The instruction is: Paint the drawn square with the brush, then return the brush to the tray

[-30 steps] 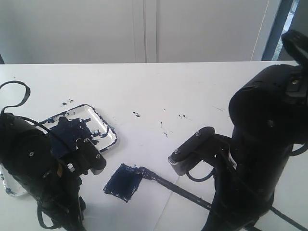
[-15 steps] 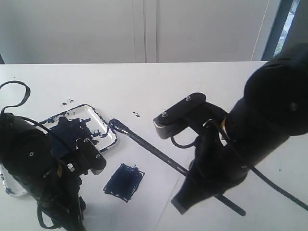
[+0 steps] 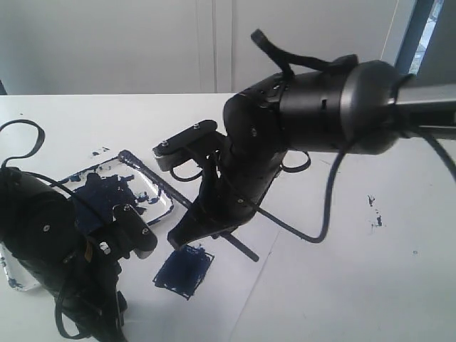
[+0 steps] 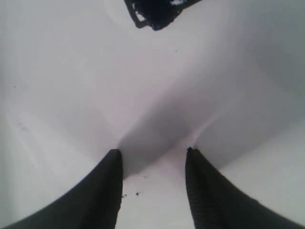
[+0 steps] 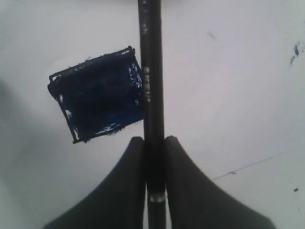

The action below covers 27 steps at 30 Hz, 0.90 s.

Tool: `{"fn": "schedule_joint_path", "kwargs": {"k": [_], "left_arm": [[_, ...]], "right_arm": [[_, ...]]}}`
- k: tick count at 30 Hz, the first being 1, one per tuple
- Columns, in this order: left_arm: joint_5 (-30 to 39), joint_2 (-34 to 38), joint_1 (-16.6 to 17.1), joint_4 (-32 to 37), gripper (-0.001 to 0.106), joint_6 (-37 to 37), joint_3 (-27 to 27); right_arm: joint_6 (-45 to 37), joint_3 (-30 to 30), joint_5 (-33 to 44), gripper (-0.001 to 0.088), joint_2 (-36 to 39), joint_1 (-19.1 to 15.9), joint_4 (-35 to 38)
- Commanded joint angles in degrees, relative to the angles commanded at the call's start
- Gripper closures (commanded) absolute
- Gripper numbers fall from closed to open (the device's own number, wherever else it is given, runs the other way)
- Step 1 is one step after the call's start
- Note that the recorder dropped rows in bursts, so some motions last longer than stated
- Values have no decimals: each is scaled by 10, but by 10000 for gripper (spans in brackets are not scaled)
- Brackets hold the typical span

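Note:
My right gripper holds the brush and should stay closed for now, as the brush's dark tip (image 3: 127, 155) hangs above the tray's far corner. I should move it about 5 cm across, toward my left gripper, and lower it about 3 cm before letting go.
The drawn square (image 3: 184, 271) lies on the white paper, filled with dark blue paint, and also shows as the square (image 5: 97, 100) and a corner of the square (image 4: 155, 12). My right gripper (image 3: 196, 217) (image 5: 154, 139) is shut on the brush (image 3: 153, 178) (image 5: 151, 71), holding it above the table. The long black shaft slants over the square's far side. Its dark tip hangs over the far corner of the paint-blotched tray (image 3: 146, 191). My left gripper (image 4: 153, 151) hangs open and empty over bare white paper, short of the square.
The left arm (image 3: 43, 242) fills the front left and covers part of the tray. A black cable loop (image 3: 25, 135) lies at the far left. Small paint spatters (image 3: 374, 206) mark the table on the right. A wall rises behind the table.
My right arm has swung left across the table, lifting the brush off the square and carrying its tip over to the tray. The left arm has stayed still.

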Motion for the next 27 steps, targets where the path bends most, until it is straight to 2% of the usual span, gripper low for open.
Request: {"fn": "schedule_joint_path", "kwargs": {"k": [1, 3, 6, 12, 27], "left_arm": [[0, 0, 0, 0, 570, 0, 0], [0, 0, 0, 0, 570, 0, 0], [0, 0, 0, 0, 570, 0, 0], [1, 0, 0, 0, 570, 0, 0], [3, 0, 0, 0, 570, 0, 0]], "right_arm": [[-43, -2, 3, 868, 13, 0, 49], [-87, -2, 2, 868, 23, 0, 91], [-103, -2, -8, 868, 32, 0, 124], [-114, -7, -15, 868, 41, 0, 125], [-114, -86, 18, 868, 95, 0, 130]]}}
